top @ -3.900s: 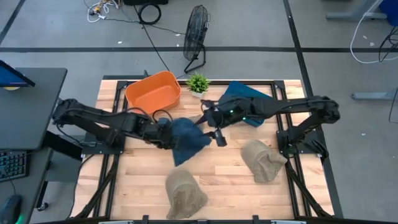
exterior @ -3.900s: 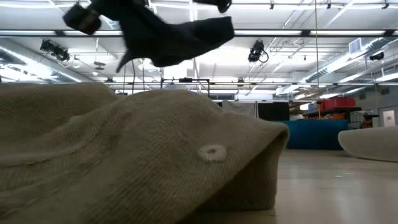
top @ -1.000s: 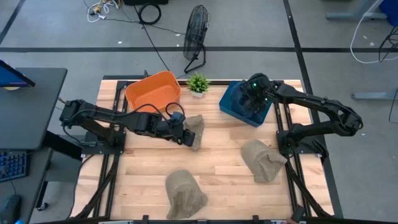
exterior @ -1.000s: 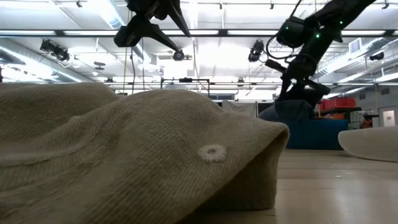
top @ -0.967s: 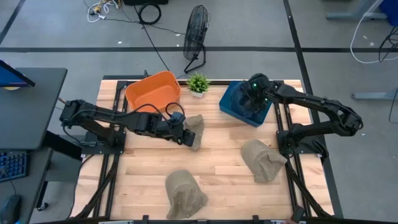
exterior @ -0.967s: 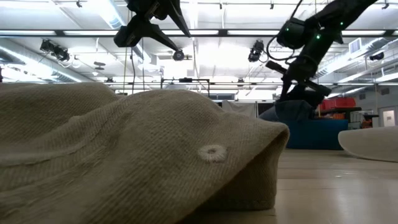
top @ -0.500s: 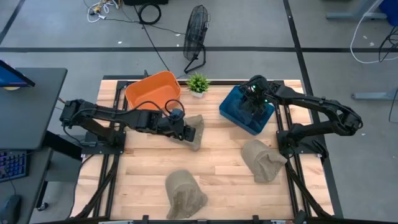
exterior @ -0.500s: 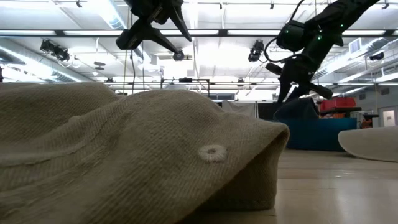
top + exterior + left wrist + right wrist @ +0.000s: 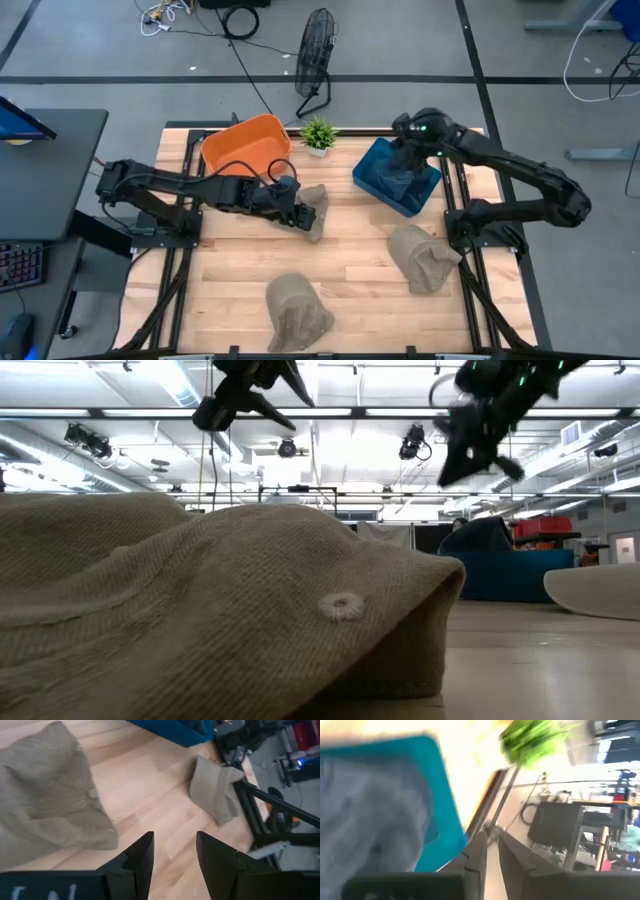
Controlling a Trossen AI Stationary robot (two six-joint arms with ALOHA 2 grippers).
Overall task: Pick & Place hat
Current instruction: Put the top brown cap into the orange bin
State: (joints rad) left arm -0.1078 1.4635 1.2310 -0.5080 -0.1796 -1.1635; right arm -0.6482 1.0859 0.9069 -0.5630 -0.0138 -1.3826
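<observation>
I need to grab the beige hat next with my left gripper by the seam where its brim meets its top [image 9: 314, 212]. Then the beige hat can go in the orange bin [image 9: 248, 143].
A dark blue hat [image 9: 395, 180] lies in the blue bin [image 9: 425, 190] at the far right; the right wrist view shows the hat [image 9: 365, 820] inside the bin's wall [image 9: 437, 815]. My right gripper [image 9: 405, 152] hangs above the bin's far side, its fingers [image 9: 478, 851] a narrow gap apart with nothing between them. Near the table's middle my left gripper [image 9: 301, 217] hovers open beside a beige hat [image 9: 315, 205], above the tabletop. In the left wrist view that hat [image 9: 50, 805] lies flat on the wood, off to one side of the fingers.
Two more beige hats lie on the table, one at the near middle [image 9: 297, 310] and one at the right [image 9: 422, 257]. An orange bin [image 9: 247, 148] and a small green plant [image 9: 318, 131] stand at the far edge.
My right gripper has risen out of the blue bin and gone a little toward the table's far edge. The dark blue hat stays behind in the bin.
</observation>
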